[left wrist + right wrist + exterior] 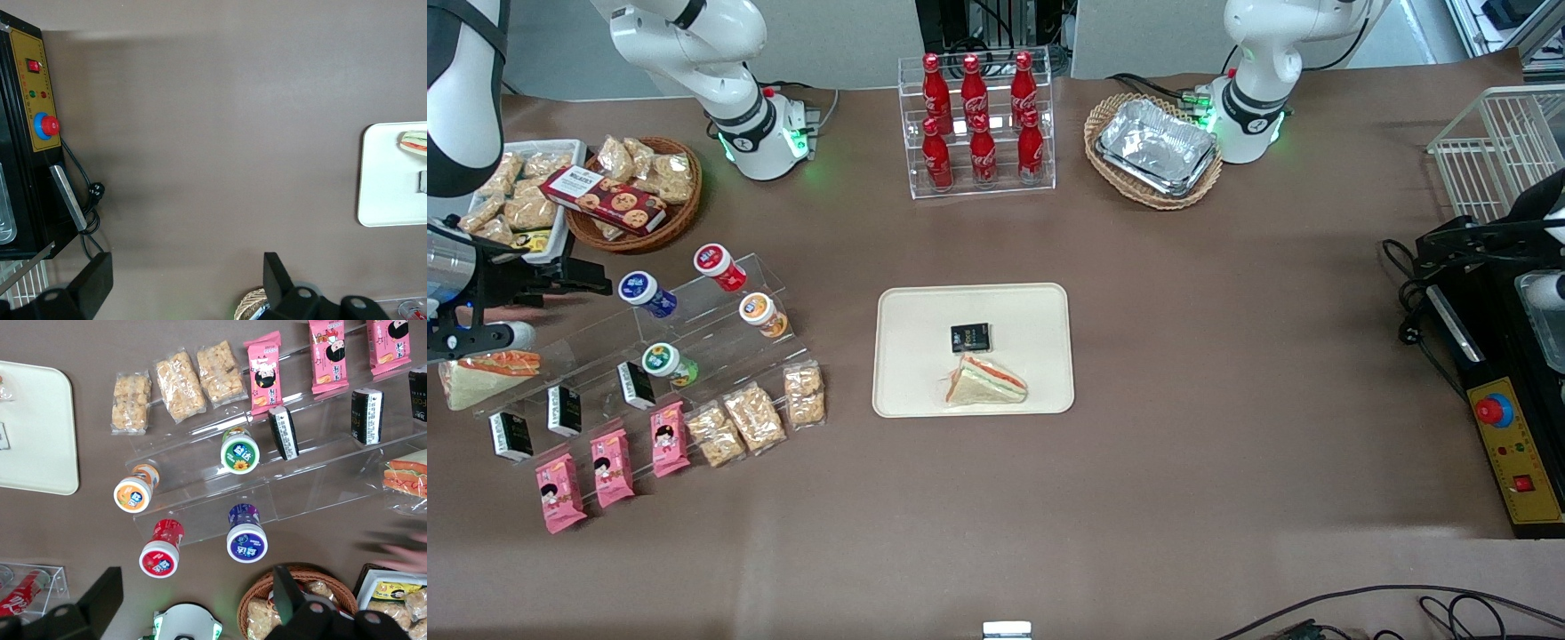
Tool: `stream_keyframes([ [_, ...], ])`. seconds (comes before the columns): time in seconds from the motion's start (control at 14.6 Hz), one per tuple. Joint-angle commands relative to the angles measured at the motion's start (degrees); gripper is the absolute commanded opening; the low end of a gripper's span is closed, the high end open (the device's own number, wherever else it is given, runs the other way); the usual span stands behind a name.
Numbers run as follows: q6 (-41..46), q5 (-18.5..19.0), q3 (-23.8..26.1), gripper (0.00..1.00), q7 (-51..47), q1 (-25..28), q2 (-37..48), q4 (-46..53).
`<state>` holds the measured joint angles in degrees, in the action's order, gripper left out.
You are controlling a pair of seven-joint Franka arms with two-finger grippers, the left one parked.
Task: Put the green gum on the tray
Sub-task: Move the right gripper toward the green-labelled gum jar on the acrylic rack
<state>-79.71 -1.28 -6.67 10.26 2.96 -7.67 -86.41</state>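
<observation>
My right gripper grabs the green gum by its green-and-white lid (658, 358) next, to place it on the cream tray (907, 311).
The green gum (663, 360), a small canister with a green-and-white lid, lies on the lower step of a clear stepped shelf (720, 333); it also shows in the right wrist view (239, 451). The cream tray (907, 311) lies mid-table, holding a black packet (970, 337) and a wrapped sandwich (985, 382). The tray's edge shows in the right wrist view (33, 440) and the left wrist view (387, 187). My right gripper (574, 276) is open and empty. It hovers above the working arm's end of the shelf, apart from the gum; it also shows in the right wrist view (197, 600).
Blue-lidded (639, 287), red-lidded (713, 260) and orange-lidded (758, 309) canisters lie on the same shelf. Black boxes, pink packs (612, 467) and snack bags (751, 416) sit nearer the front camera. A wicker basket of snacks (636, 196), a cola rack (978, 124) and foil trays (1156, 147) stand farther away.
</observation>
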Motion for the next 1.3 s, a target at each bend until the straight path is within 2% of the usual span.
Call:
stream_keyframes([
  [0.0,1.2,0.1,0.0,1.0,-0.5,-0.1,-1.0,2.1],
  [0.62,-0.7,-0.3,0.2,1.0,-0.8,0.4,-0.5,-0.3],
  [0.89,-10.8,0.0,0.1,1.0,-1.1,0.0,1.9,-9.7],
  [1.24,-27.7,0.0,0.0,1.0,-0.3,-0.2,4.7,-24.3],
])
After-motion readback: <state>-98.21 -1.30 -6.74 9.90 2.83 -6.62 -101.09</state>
